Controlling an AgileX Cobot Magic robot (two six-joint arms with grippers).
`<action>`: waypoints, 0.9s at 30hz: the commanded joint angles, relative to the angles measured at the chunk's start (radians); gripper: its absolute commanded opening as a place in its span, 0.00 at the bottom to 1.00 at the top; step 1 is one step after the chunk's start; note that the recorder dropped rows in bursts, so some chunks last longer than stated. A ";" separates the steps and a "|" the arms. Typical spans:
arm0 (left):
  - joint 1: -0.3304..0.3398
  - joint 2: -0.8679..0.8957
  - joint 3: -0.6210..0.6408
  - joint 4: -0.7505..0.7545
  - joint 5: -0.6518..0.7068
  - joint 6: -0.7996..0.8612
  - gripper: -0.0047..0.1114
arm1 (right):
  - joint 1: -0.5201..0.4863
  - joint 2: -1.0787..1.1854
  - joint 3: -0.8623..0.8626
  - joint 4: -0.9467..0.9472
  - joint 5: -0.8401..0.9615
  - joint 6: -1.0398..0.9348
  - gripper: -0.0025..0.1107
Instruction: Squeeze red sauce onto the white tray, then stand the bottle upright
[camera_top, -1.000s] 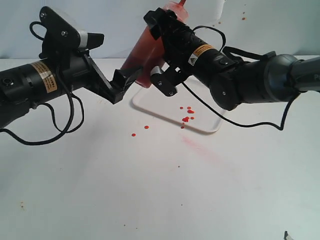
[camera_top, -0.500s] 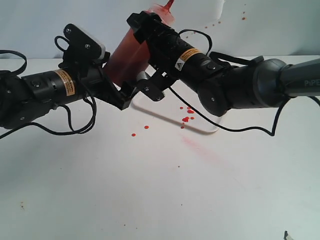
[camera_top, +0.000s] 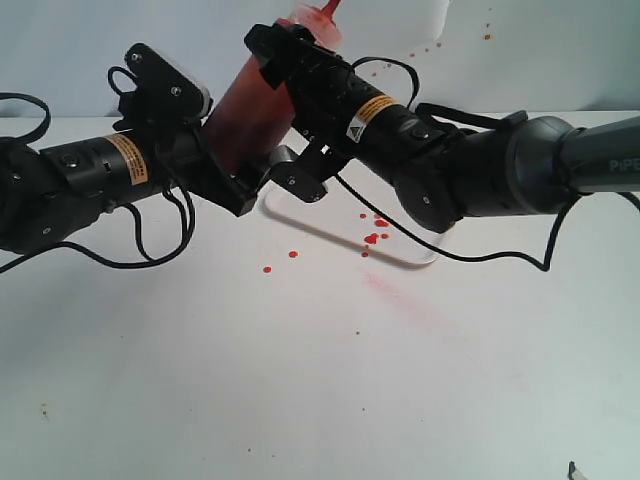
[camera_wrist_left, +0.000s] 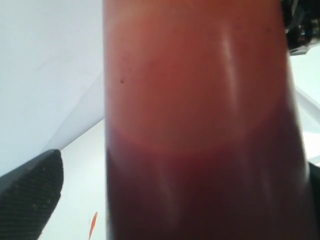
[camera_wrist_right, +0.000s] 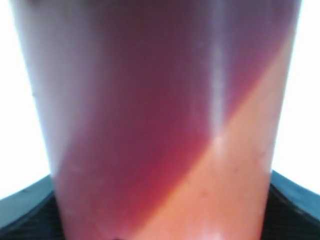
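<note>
I need to stand the bottle upright with its red nozzle (camera_top: 326, 8) free, so my left gripper should next grab the bottle by its lower body (camera_top: 243, 120).
The bottle (camera_top: 248, 100) hangs tilted in the air above the table, with its red nozzle (camera_top: 326, 8) pointing up and to the right. My right gripper (camera_top: 284, 112) is shut on its upper body; in the right wrist view the bottle (camera_wrist_right: 160, 115) fills the space between both fingers (camera_wrist_right: 35, 205). My left gripper (camera_top: 243, 185) is at the bottle's lower end, open around it. In the left wrist view one finger (camera_wrist_left: 30, 195) stands apart from the bottle (camera_wrist_left: 200, 125). The white tray (camera_top: 420, 256) lies behind, partly hidden by the arms. Red sauce (camera_top: 372, 238) dots it.
Two red drops (camera_top: 267, 269) lie on the white table left of the tray. A faint pink smear (camera_top: 392, 290) runs in front of the tray. Small red splashes (camera_top: 487, 37) mark the back wall. The right arm's cable (camera_top: 500, 250) loops over the tray's right end.
The right gripper has carried the bottle left and a little more upright. The left gripper has come in from the left and now surrounds the bottle's lower end.
</note>
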 joint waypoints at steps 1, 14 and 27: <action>-0.002 0.001 -0.008 0.001 -0.071 0.006 0.94 | 0.012 -0.020 -0.013 -0.059 0.040 -0.010 0.02; -0.007 0.001 -0.008 0.055 -0.094 -0.037 0.94 | 0.012 -0.020 -0.013 -0.100 0.121 -0.010 0.02; -0.007 0.090 -0.043 0.048 -0.043 -0.118 0.94 | 0.014 -0.020 -0.013 -0.153 0.074 -0.010 0.02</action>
